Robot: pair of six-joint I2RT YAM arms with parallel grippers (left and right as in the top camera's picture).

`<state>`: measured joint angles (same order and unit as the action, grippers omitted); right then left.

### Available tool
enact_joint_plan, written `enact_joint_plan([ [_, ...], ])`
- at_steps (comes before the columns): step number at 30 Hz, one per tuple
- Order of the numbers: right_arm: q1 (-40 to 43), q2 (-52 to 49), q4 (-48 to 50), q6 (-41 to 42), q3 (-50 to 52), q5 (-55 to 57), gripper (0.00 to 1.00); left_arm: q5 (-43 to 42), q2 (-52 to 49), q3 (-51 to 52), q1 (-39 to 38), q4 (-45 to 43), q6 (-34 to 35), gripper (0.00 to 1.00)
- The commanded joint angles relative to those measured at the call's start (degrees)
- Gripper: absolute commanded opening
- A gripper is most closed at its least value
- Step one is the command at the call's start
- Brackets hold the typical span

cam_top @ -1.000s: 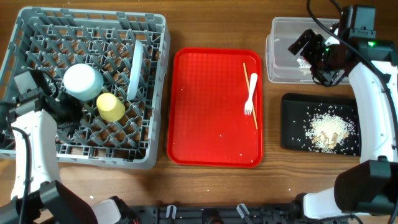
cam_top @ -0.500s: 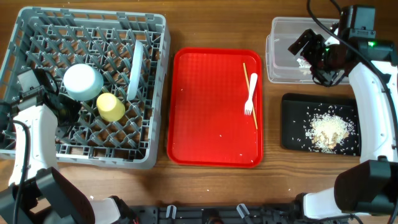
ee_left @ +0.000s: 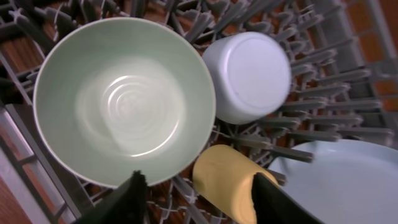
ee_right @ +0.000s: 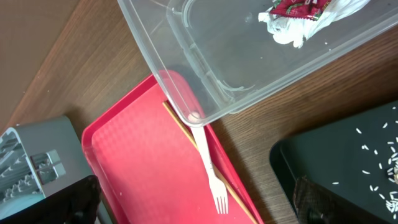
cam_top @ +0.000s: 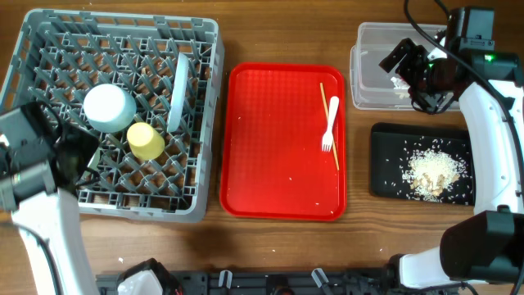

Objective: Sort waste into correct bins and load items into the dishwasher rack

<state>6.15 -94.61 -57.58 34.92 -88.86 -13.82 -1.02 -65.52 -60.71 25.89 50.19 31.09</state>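
The left gripper grabs the pale green bowl [ee_left: 124, 102] by its rim on the yellow cup's side [ee_left: 188, 164] next, to tip it over in the dishwasher rack.
The pale green bowl [ee_left: 124, 102] sits upright in the grey dishwasher rack [cam_top: 115, 41], beside the upturned white bowl [cam_top: 109, 106], the yellow cup [cam_top: 146, 141] and the plate [cam_top: 179, 90] standing on edge. My left gripper [ee_left: 199, 202] hovers open just above the green bowl's rim and the cup, holding nothing. My right gripper [ee_right: 199, 205] is open and empty over the clear tub [cam_top: 377, 82], which holds the red-and-white wrapper and tissue [ee_right: 298, 15]. The white fork [cam_top: 330, 123] and chopstick [cam_top: 323, 94] lie on the red tray [cam_top: 278, 147]. Rice scraps [cam_top: 430, 172] lie in the black tray [cam_top: 385, 176].
In the overhead view my left arm covers the rack's front-left corner and hides most of the green bowl. The red tray lies between the rack and the two bins. Bare wooden table shows along the front edge.
My left arm has risen toward the camera and shifted to the front left, and its jaws have parted from the green bowl. The right arm has not moved.
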Motion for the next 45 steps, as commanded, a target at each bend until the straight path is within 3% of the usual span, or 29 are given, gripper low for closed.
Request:
enact_joint_plan([
  [1,-0.2,-0.2,0.1,0.7,0.4,0.7,1.0,-4.1,2.4,-0.4,-0.5,1.1,-6.8,0.69],
  [7,-0.2,-0.2,0.1,0.7,0.4,0.7,1.0,-3.9,-8.1,-0.3,-2.7,2.1,-12.2,0.75],
  [8,-0.2,-0.2,0.1,0.7,0.4,0.7,1.0,-3.8,-13.2,-0.3,-3.1,1.4,-15.7,0.72],
  [11,-0.2,-0.2,0.1,0.7,0.4,0.7,1.0,-1.2,-16.8,-0.3,-3.3,-0.2,-16.1,0.72],
  [14,-0.2,-0.2,0.1,0.7,0.4,0.7,1.0,4.0,-17.8,-0.3,-3.6,-1.7,-16.1,0.71],
  [17,-0.2,-0.2,0.1,0.7,0.4,0.7,1.0,5.9,-17.8,-0.3,-3.7,-2.0,-16.1,0.6],
  [24,-0.2,-0.2,0.1,0.7,0.4,0.7,1.0,13.2,-17.8,-0.3,-3.7,-2.0,-15.9,0.54],
  [30,-0.2,-0.2,0.1,0.7,0.4,0.7,1.0,14.6,-20.4,-0.3,-3.7,-2.3,-16.0,0.54],
  [35,-0.2,-0.2,0.2,0.7,0.4,0.7,1.0,14.6,-23.1,-0.3,-3.7,-4.5,-16.2,0.48],
  [40,-0.2,-0.2,0.1,0.7,0.4,0.7,1.0,14.8,-23.0,-0.3,-3.7,-7.9,-16.1,0.35],
  [44,-0.2,-0.2,0.2,0.7,0.4,0.7,1.0,14.8,-22.9,-0.5,-3.7,-8.0,-16.1,0.07],
  [45,-0.2,-0.2,0.1,0.7,0.4,0.7,1.0,14.8,-22.6,-0.5,-3.7,-8.0,-15.9,0.04],
])
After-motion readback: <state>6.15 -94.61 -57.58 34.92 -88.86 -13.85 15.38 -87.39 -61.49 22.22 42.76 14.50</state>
